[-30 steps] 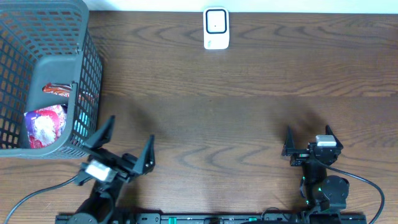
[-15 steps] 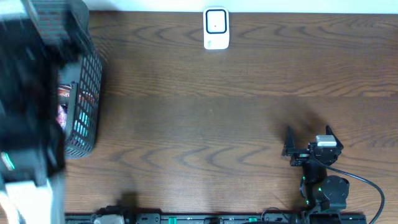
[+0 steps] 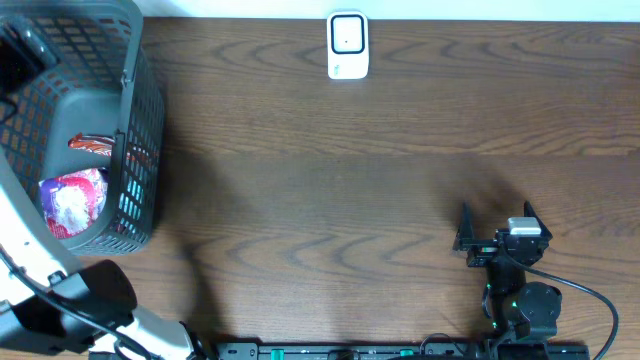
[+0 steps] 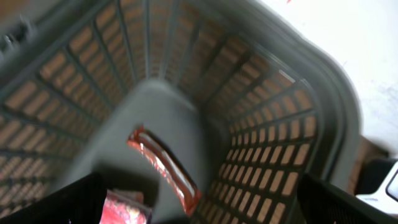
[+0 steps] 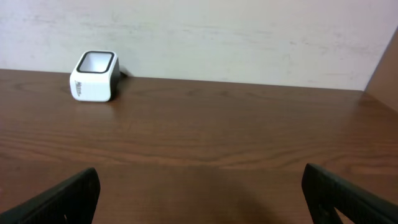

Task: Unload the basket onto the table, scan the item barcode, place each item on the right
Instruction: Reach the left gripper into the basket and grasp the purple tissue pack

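Note:
The left gripper pinches the pink and purple bag by an edge next, which keeps the bag's broad sides uncovered to scan the barcode.
A grey mesh basket stands at the table's left end. Inside it lie a red wrapper and a pink and purple bag. The white barcode scanner stands at the far edge, in the middle. My left arm rises along the left edge, above the basket. The left wrist view looks down into the basket. There my left gripper is open above the red wrapper and the pink bag, holding nothing. My right gripper stands open and empty at the front right.
In the right wrist view the scanner stands far off to the left, against a pale wall, with bare brown tabletop between it and my right gripper. The arm bases sit along the front edge.
My left arm has swung from the table's front left up and over the basket, with the gripper still open. The right arm has not moved.

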